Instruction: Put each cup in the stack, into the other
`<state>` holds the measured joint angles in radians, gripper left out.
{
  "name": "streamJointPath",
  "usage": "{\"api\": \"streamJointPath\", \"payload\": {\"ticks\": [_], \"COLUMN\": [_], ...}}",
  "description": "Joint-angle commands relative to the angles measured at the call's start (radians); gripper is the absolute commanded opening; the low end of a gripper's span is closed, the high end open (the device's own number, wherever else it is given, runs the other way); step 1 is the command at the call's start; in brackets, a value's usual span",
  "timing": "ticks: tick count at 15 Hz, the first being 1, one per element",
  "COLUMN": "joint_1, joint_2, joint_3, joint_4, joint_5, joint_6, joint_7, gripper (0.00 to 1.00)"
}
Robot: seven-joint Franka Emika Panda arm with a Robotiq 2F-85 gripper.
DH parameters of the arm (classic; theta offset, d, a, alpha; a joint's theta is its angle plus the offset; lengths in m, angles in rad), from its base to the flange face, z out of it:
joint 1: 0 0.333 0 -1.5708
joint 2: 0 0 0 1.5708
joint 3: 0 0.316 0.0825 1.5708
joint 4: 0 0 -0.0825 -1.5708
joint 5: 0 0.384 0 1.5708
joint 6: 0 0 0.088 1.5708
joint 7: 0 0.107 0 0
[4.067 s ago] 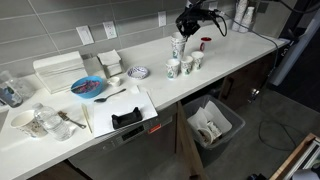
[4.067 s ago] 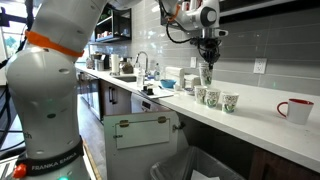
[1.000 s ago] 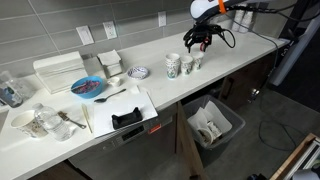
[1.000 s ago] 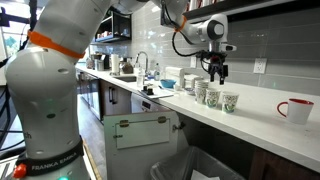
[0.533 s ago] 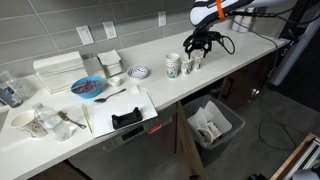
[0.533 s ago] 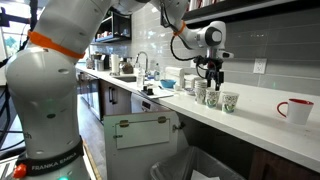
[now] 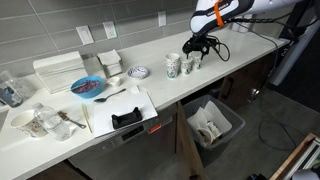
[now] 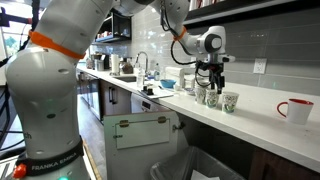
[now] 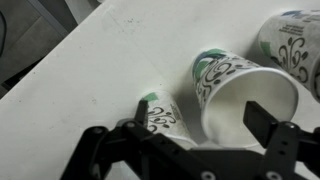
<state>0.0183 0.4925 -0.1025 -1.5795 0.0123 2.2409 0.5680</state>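
Observation:
The gripper reaches the middle cup and grabs its rim next, one finger inside the cup's opening, leaving its base free to go into another cup.
Three white cups with a dark green pattern stand in a row on the white counter in both exterior views (image 7: 172,65) (image 7: 187,65) (image 7: 197,60). The leftmost one in exterior view 1 is a stack of nested cups. My gripper (image 7: 196,48) (image 8: 210,84) hangs open just above the row, holding nothing. In the wrist view a cup's open mouth (image 9: 250,98) lies under my gripper (image 9: 200,120). The right finger (image 9: 265,115) is over that opening. The left finger (image 9: 136,110) is beside a second cup (image 9: 165,117). A third cup (image 9: 295,40) shows at the top right.
A red-and-white mug (image 8: 295,108) stands further along the counter. A blue bowl (image 7: 88,87), white dishes (image 7: 108,62), a white tray (image 7: 60,70) and a board with a black object (image 7: 125,118) fill the far stretch. A bin (image 7: 212,125) sits below the counter edge.
Four seconds ago the gripper held a tall pile of cups above the row. Over the last second it has come down towards the cups with open, empty jaws.

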Motion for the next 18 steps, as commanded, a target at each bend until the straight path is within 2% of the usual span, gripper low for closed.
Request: {"api": "streamJointPath", "payload": {"ticks": [1,9,11,18], "joint_1": [0.010,0.005,0.004,-0.003], "joint_2": [0.016,0.009,-0.004,-0.082], "joint_3": [-0.006,-0.008,-0.012,-0.005], "joint_4": [-0.011,-0.010,-0.013,-0.042], "joint_5": [0.020,0.024,0.023,0.039], "joint_6": [0.029,0.028,0.032,0.028], "joint_7": [0.034,0.053,0.061,0.063], "gripper": [0.67,0.05,0.00,0.01]}}
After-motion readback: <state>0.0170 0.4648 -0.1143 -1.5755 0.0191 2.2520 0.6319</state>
